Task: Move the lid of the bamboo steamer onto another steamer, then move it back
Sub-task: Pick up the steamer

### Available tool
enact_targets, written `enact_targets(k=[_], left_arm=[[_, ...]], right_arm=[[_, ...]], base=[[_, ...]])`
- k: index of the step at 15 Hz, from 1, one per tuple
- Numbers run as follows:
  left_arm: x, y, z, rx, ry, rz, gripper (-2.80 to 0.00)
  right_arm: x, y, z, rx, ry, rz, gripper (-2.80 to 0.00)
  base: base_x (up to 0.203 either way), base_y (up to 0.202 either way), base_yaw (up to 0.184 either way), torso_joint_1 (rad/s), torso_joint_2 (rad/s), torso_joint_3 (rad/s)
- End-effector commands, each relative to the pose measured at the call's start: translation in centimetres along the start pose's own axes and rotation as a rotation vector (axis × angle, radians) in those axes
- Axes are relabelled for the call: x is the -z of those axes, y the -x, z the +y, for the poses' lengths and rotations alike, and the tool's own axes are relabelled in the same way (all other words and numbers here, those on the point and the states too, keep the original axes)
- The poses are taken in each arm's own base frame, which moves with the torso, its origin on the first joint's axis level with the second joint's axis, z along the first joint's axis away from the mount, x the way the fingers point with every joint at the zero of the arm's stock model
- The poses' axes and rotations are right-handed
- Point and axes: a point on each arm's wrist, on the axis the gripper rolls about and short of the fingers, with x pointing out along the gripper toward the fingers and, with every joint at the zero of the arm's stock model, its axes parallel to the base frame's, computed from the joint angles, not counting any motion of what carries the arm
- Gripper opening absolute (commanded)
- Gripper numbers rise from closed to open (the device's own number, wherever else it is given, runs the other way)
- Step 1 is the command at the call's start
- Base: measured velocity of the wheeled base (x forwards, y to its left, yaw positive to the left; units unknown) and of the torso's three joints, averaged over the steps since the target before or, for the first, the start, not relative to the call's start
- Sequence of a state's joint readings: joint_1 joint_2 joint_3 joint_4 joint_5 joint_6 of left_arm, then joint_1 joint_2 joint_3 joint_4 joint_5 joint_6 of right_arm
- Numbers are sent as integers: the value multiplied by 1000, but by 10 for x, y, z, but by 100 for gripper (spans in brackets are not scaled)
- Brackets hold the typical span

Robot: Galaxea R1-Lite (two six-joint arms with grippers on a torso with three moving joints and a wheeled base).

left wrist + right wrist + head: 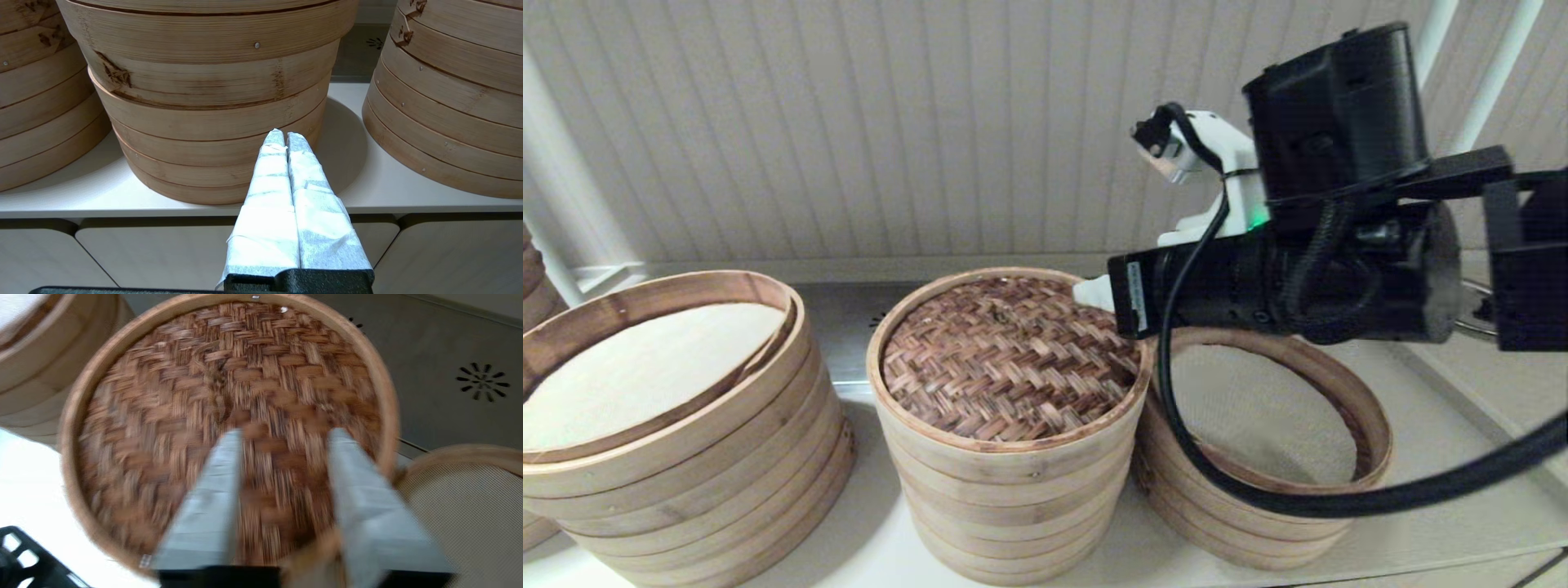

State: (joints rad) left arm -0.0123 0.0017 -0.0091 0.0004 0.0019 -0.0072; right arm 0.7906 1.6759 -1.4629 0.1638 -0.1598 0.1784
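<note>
My right gripper should pick up the bamboo steamer lid by its twisted handle (1000, 314) (217, 389) next. It should then carry the lid onto the short steamer.
The bamboo steamer lid (1009, 359), with its dark woven top and pale rim, sits on the tall middle stack. My right gripper (1092, 294) reaches in from the right and hovers at the lid's right edge. In the right wrist view it (284, 435) is open over the lid (229, 396), its two taped fingers spread above the weave near the rim and holding nothing. Another steamer (1372, 425), the short stack with the mesh liner, stands just right of the lid, partly behind my arm. My left gripper (285, 136) is shut and empty, low in front of the shelf.
The widest stack (686, 457) with a cream liner stands at the left, and one more stack shows at the far left edge. A black cable (1201, 457) loops over the short steamer. My left gripper points at the lower tiers of a bamboo stack (212, 102). A panelled wall closes the back.
</note>
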Motion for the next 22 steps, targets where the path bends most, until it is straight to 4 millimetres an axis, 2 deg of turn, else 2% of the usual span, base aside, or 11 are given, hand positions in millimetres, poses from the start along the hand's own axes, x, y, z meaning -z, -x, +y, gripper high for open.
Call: enact_targets(k=[1,3,5,8,16,17,22], left_arm=[[0,0,0,-1,2,0,-280],[0,0,0,-1,0,1,-280],[0,0,0,-1,0,1,-280],[0,0,0,0,1,-1,-280],[0,0,0,-1,1,-1,-280],[0,0,0,-1,2,1,-280],[0,0,0,-1,1,-1,-280]], right_arm=[[7,-33,5,7,18,46,0],[5,-51,9,6,25,45,0],[0,-57,17,-14,28,27,0],[6,-73,28,-29,40,46,0],[14,-81,34,-35,50,73,0],[14,-82,33,-32,50,73,-280],[13,-86,34,-12,48,41,-280]], base=[[0,0,0,0,0,0],[0,0,0,0,0,0],[0,0,0,0,0,0],[0,0,0,0,0,0],[0,0,0,0,0,0],[0,0,0,0,0,0],[0,0,0,0,0,0]])
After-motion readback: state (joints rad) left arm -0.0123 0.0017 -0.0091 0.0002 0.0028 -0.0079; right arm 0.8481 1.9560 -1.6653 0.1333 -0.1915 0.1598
